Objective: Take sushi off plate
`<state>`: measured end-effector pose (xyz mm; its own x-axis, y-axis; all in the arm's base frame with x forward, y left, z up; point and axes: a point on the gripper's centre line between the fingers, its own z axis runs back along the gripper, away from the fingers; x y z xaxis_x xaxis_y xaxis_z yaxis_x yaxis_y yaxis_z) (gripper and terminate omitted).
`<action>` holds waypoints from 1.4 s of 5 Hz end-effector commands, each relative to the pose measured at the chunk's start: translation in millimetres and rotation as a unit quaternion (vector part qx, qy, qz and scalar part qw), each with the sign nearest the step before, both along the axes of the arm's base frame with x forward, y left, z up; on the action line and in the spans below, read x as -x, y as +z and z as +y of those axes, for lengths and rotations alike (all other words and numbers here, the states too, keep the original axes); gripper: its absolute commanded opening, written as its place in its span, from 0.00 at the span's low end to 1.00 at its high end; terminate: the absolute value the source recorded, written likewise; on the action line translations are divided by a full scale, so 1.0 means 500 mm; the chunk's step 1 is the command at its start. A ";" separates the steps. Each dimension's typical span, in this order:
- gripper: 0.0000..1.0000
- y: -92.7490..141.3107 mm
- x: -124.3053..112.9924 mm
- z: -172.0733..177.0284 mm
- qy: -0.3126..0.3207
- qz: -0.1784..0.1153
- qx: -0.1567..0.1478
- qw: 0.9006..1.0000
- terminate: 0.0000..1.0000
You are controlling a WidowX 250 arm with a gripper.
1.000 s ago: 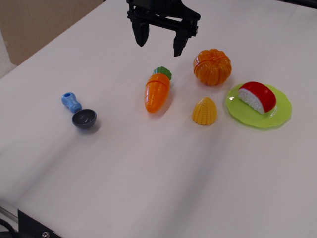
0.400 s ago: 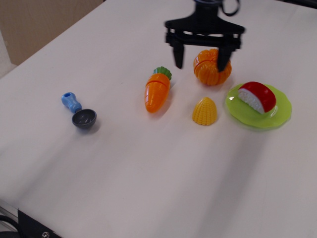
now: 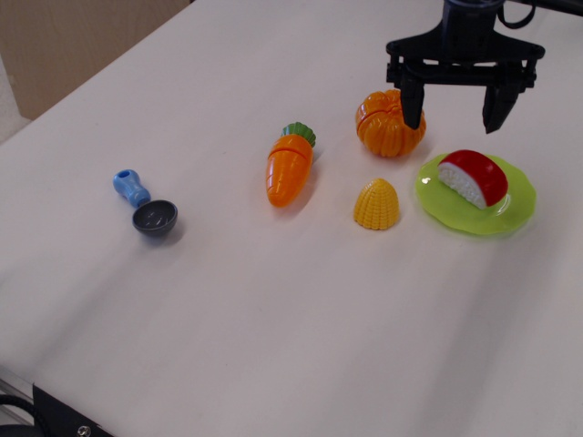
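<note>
My gripper should next grab the sushi by its red top point(image 3: 481, 173). Then it will take the sushi off the lime-green plate point(image 3: 453, 211).
The sushi point(image 3: 474, 177), red top over a white rice base, lies on the lime-green plate point(image 3: 453, 211) at the right of the white table. My black gripper point(image 3: 454, 114) hangs open above and just behind the sushi, its two fingers spread wide and pointing down. Its left finger stands in front of the orange pumpkin point(image 3: 387, 127). The gripper holds nothing and is clear of the sushi.
A yellow corn piece point(image 3: 376, 204) sits just left of the plate. An orange carrot point(image 3: 290, 166) lies further left. A grey scoop with a blue handle point(image 3: 146, 207) lies at the far left. The table edge runs along the upper left.
My gripper has moved to the right, from above the carrot, past the pumpkin, to above the plate and sushi. It stayed open. No object has moved.
</note>
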<state>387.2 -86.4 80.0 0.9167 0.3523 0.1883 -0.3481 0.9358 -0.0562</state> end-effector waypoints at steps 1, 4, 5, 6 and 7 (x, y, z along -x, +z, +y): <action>1.00 0.009 -0.049 -0.030 0.035 0.000 0.010 0.999 0.00; 1.00 -0.031 -0.056 -0.034 0.105 0.007 0.002 0.994 0.00; 1.00 -0.044 -0.051 -0.031 0.112 0.017 0.000 0.994 0.00; 1.00 -0.055 -0.038 -0.023 0.124 0.023 -0.002 0.992 0.00; 1.00 -0.070 -0.037 -0.020 0.120 0.025 0.002 0.993 0.00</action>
